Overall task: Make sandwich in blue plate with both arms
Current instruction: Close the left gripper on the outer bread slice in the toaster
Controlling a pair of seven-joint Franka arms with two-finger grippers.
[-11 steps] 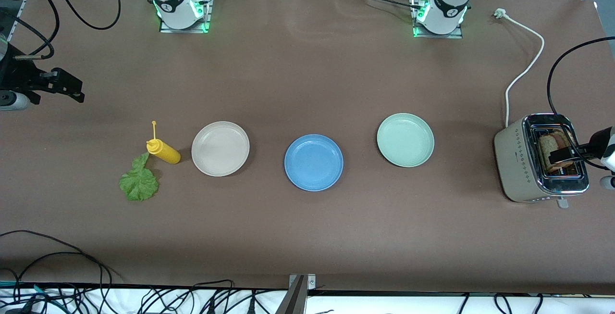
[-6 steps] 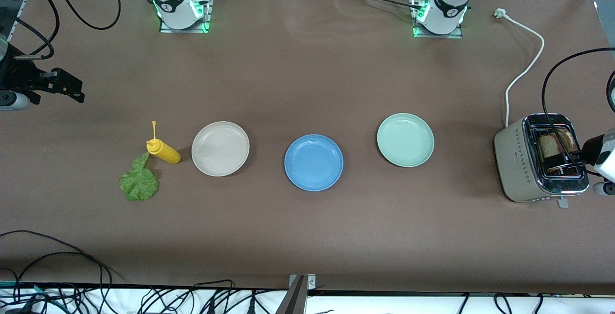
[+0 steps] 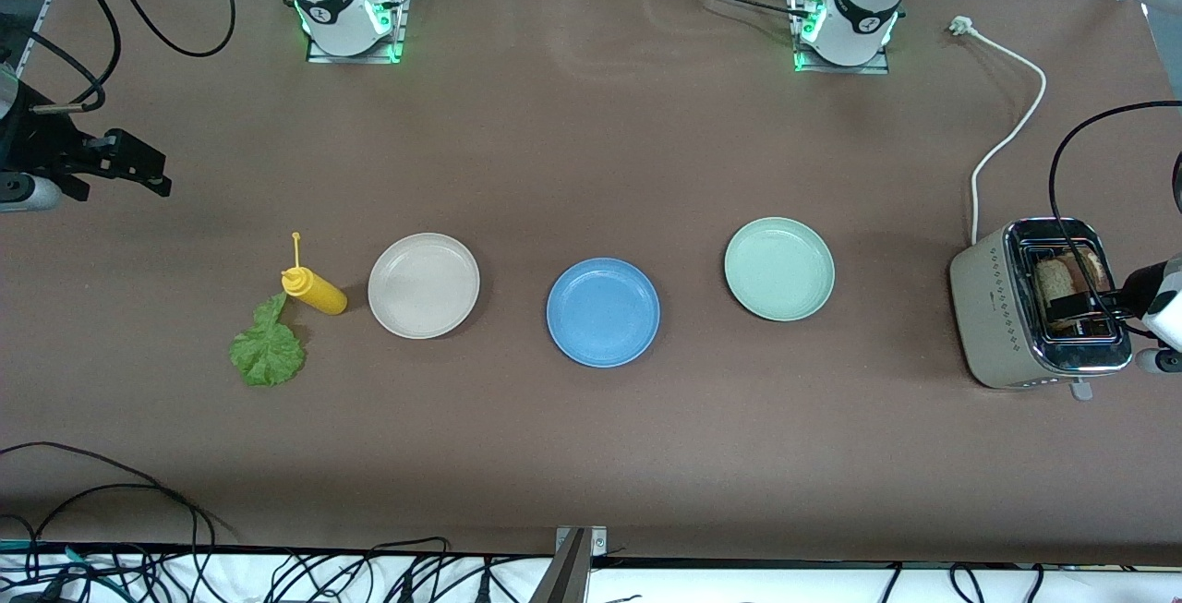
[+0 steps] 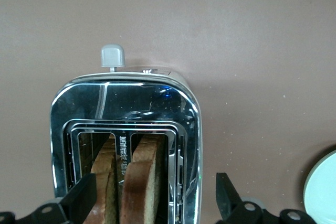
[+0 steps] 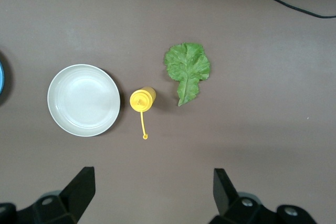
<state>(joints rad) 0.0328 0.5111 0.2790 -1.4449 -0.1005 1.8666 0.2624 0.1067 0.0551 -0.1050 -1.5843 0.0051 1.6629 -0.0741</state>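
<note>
I will pick up the brown bread slice by its protruding crust edge [image 3: 1055, 282] with my left gripper next. This will start the sandwich on the blue plate [image 3: 603, 311].
The blue plate [image 3: 603, 311] sits empty at the table's middle. Two brown bread slices [image 3: 1071, 284] stand in the slots of a silver toaster [image 3: 993, 307] at the left arm's end. My left gripper [image 3: 1082, 304] hangs open just over those slots. In the left wrist view it [image 4: 154, 182] spans both slices [image 4: 143, 174] and one rim of the toaster [image 4: 126, 95], touching nothing. A green lettuce leaf [image 3: 267, 350] lies flat toward the right arm's end. My right gripper [image 3: 143, 169] is open over bare table there. The right wrist view shows it [image 5: 153, 174] empty, with the leaf [image 5: 187, 69] farther off.
A beige plate [image 3: 424, 285] and a pale green plate [image 3: 779, 269] flank the blue one. A yellow squeeze bottle [image 3: 316, 291] stands between the beige plate and the lettuce. The toaster's white cord [image 3: 1011, 132] runs toward the left arm's base. Black cables lie along the near edge.
The left gripper has shifted a little over the toaster's slots. The right gripper has drifted slightly toward the table's middle. Both stay open; nothing on the table has moved.
</note>
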